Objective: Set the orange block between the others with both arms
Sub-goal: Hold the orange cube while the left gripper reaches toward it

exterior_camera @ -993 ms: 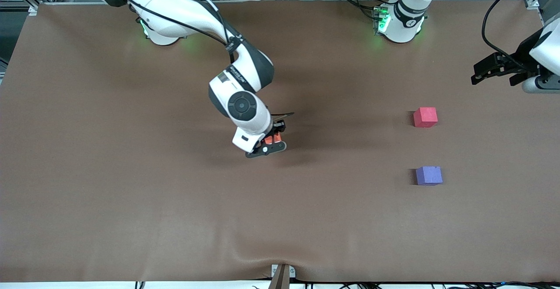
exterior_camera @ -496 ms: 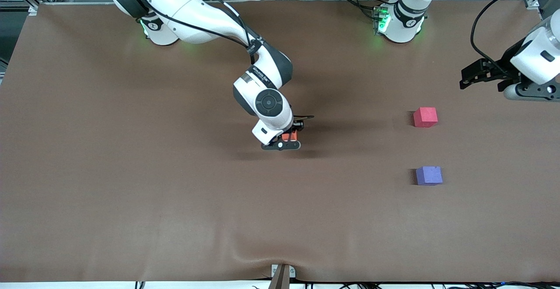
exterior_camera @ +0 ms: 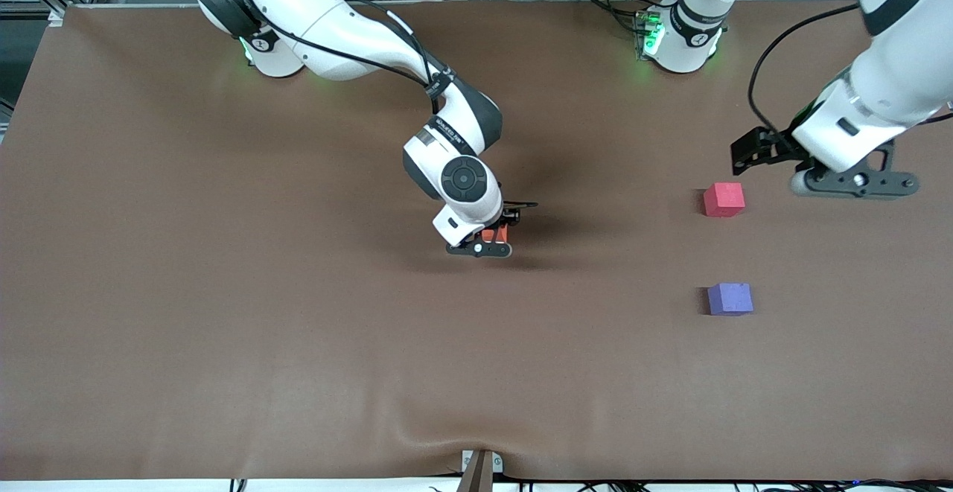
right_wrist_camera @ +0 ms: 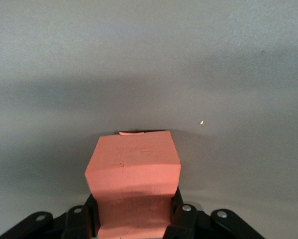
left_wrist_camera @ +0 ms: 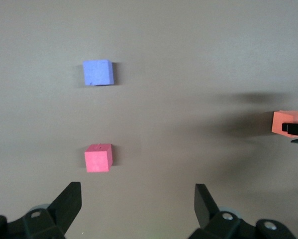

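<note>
The orange block (exterior_camera: 491, 235) (right_wrist_camera: 134, 169) is low on the tabletop and would stand there, so my right gripper needs to open now.
My right gripper (exterior_camera: 497, 233) is shut on the orange block (exterior_camera: 491, 235) low over the middle of the table. The block (right_wrist_camera: 134, 169) fills the space between its fingers (right_wrist_camera: 182, 214). The red-pink cube (exterior_camera: 724, 199) and the purple-blue cube (exterior_camera: 730, 299) sit apart toward the left arm's end, the purple-blue one nearer the front camera, with a bare gap between them. My left gripper (exterior_camera: 759, 151) hangs open and empty over the table close to the red-pink cube (left_wrist_camera: 98, 158). Its view also shows the purple-blue cube (left_wrist_camera: 98, 72) and the orange block (left_wrist_camera: 288, 122).
A brown cloth (exterior_camera: 223, 313) covers the whole table and is wrinkled near its front edge (exterior_camera: 447, 432). The arm bases (exterior_camera: 681, 45) stand along the table's edge farthest from the front camera.
The right gripper has carried the orange block toward the left arm's end, then slowed. The left arm has swung in from the table's end to beside the red-pink cube.
</note>
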Action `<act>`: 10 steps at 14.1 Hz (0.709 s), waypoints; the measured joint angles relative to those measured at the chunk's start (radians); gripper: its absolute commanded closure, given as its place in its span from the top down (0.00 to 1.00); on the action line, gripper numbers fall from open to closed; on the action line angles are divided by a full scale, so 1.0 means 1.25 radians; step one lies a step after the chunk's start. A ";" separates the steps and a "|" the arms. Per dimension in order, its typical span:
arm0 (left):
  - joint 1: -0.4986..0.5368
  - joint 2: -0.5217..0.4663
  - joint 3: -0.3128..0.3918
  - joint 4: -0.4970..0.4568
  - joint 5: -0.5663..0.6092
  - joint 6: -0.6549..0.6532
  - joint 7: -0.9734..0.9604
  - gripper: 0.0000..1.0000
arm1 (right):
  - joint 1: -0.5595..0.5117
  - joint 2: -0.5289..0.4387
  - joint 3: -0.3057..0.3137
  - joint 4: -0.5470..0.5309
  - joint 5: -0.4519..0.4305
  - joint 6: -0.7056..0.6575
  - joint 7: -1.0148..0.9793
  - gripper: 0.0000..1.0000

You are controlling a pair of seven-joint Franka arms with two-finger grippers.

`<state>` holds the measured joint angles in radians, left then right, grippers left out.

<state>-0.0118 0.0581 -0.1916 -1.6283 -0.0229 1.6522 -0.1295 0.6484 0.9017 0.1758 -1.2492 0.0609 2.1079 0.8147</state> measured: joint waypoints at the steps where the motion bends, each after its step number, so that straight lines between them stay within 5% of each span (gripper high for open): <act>1: -0.004 0.008 -0.001 0.000 0.000 0.011 0.000 1.00 | 0.001 0.002 -0.002 0.000 0.000 -0.001 0.002 0.08; 2: -0.010 0.013 -0.001 0.000 0.000 0.020 0.000 1.00 | 0.005 0.004 -0.006 0.000 -0.001 -0.001 0.005 0.13; 3: -0.019 0.017 -0.001 0.000 0.000 0.028 0.000 1.00 | 0.013 0.007 -0.015 0.001 -0.001 0.000 0.010 0.32; 5: -0.031 0.020 -0.001 0.000 0.000 0.033 0.000 1.00 | 0.036 0.007 -0.037 0.006 -0.002 -0.003 0.023 1.00; 10: -0.046 0.031 -0.002 0.000 0.001 0.038 0.000 1.00 | 0.052 0.016 -0.051 0.007 -0.002 -0.002 0.034 1.00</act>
<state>-0.0699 0.0966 -0.1937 -1.6281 -0.0217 1.6992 -0.1296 0.7132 0.9219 0.1116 -1.2411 0.0581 2.1058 0.8571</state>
